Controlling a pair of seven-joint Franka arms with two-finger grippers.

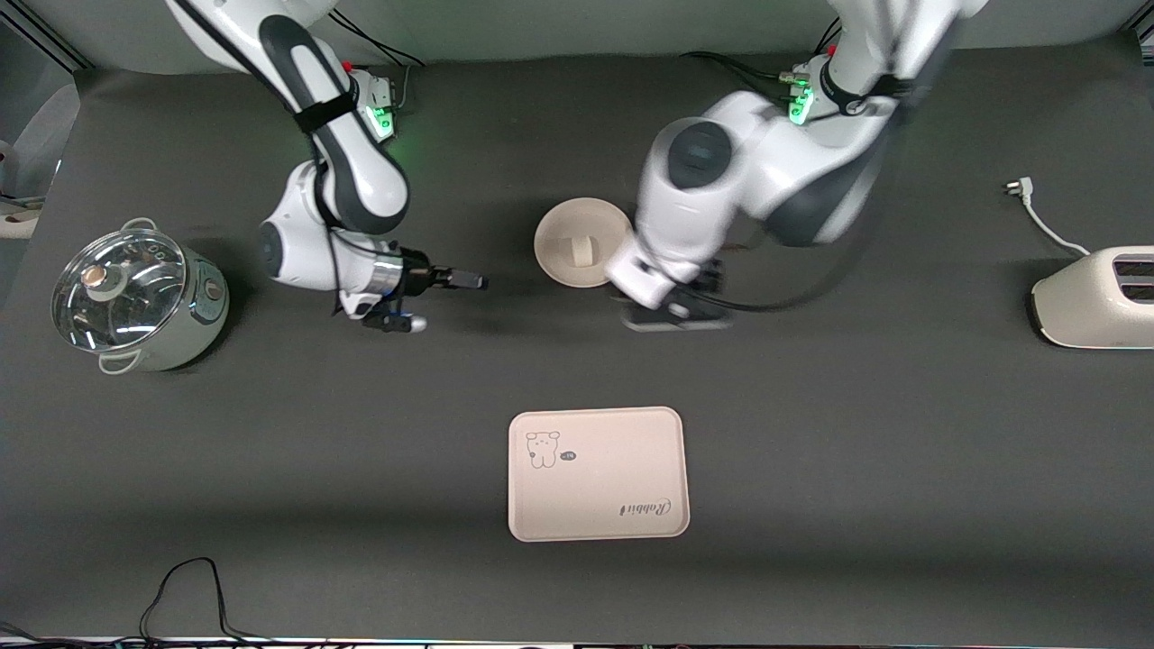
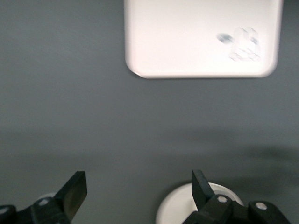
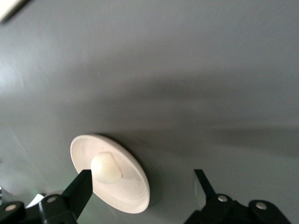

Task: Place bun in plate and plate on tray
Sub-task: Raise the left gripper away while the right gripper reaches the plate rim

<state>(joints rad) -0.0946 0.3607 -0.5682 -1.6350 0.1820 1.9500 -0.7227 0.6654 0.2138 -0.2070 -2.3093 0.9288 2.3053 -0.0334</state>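
Observation:
The plate and the bun need to go on the tray (image 1: 599,473), so my right gripper will next grab the plate by its rim (image 1: 537,251).
The bun (image 1: 584,251) lies in the round plate (image 1: 563,230) on the table, between the two arms. The tray (image 1: 599,473) lies flat, nearer to the front camera than the plate. My left gripper (image 1: 672,314) is open and empty over the bare table just beside the plate's rim; in the left wrist view the gripper (image 2: 138,189) shows the plate (image 2: 175,210) by one finger and the tray (image 2: 187,37) farther off. My right gripper (image 1: 440,302) is open and empty over the table beside the plate; its wrist view shows the gripper (image 3: 142,186), the plate (image 3: 128,189) and the bun (image 3: 105,168).
A white electric pot with a glass lid (image 1: 135,297) stands at the right arm's end of the table. A cream toaster (image 1: 1095,297) with its cord and plug (image 1: 1037,216) stands at the left arm's end.

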